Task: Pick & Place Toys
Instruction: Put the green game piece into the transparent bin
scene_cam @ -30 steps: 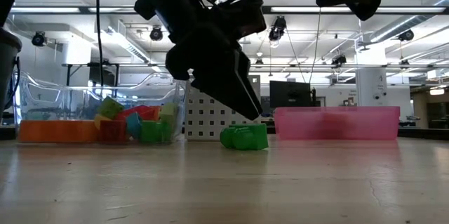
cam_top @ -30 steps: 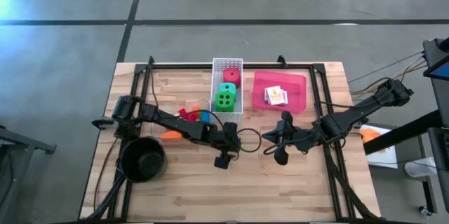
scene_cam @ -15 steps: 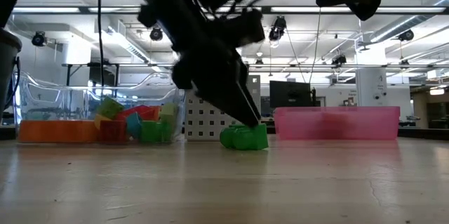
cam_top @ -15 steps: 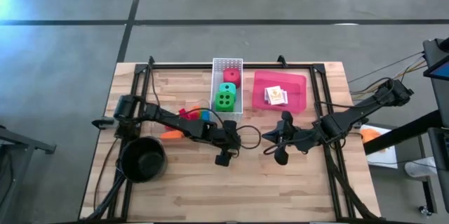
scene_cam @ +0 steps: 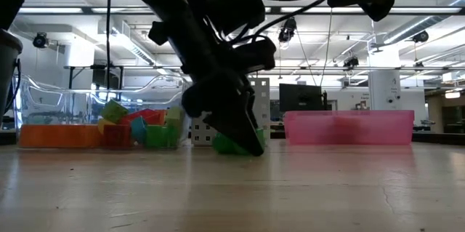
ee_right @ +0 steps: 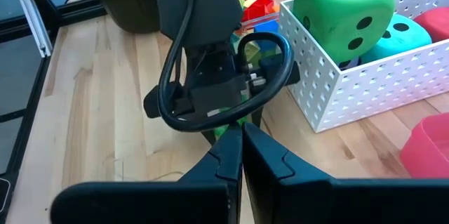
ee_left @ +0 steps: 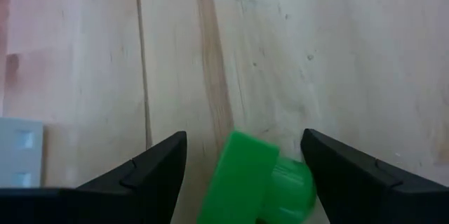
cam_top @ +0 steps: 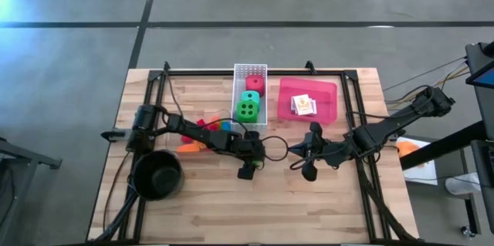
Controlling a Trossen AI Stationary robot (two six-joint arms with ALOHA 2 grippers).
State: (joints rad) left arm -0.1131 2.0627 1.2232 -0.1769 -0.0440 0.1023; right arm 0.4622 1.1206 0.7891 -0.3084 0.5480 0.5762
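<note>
The green brick (ee_left: 252, 182) is between my left gripper's fingers, which are low at the table. My left gripper should close now. Closing now would hold the brick.
A small green brick (ee_left: 252, 182) lies on the wooden table (cam_top: 201, 200) in front of the white basket (cam_top: 239, 115). My left gripper (ee_left: 245, 175) is open and slants down over it, one finger on either side; in the low view its fingers (scene_cam: 243, 126) hide part of the brick (scene_cam: 227, 143). A green die (cam_top: 248, 108), a teal die (cam_top: 252, 96) and a red die (cam_top: 255, 84) sit in the basket. My right gripper (cam_top: 309, 156) hangs shut above the table, to the brick's right, and holds nothing. My left gripper straddles the green brick from above, slanting down. One finger (ee_left: 337, 175) stands close against the brick's round end (ee_left: 295, 185). Whether it touches I cannot tell. The brick lies on the table.
A red tray (cam_top: 328, 92) with card packs (cam_top: 304, 105) stands right of the basket. Loose coloured bricks (cam_top: 212, 126) and an orange piece (cam_top: 187, 148) lie left of the basket. A round black pot (cam_top: 157, 174) stands at the near left.
My left gripper has come down toward the green brick, still open, and its fingers now stand low on either side of it near the table top.
</note>
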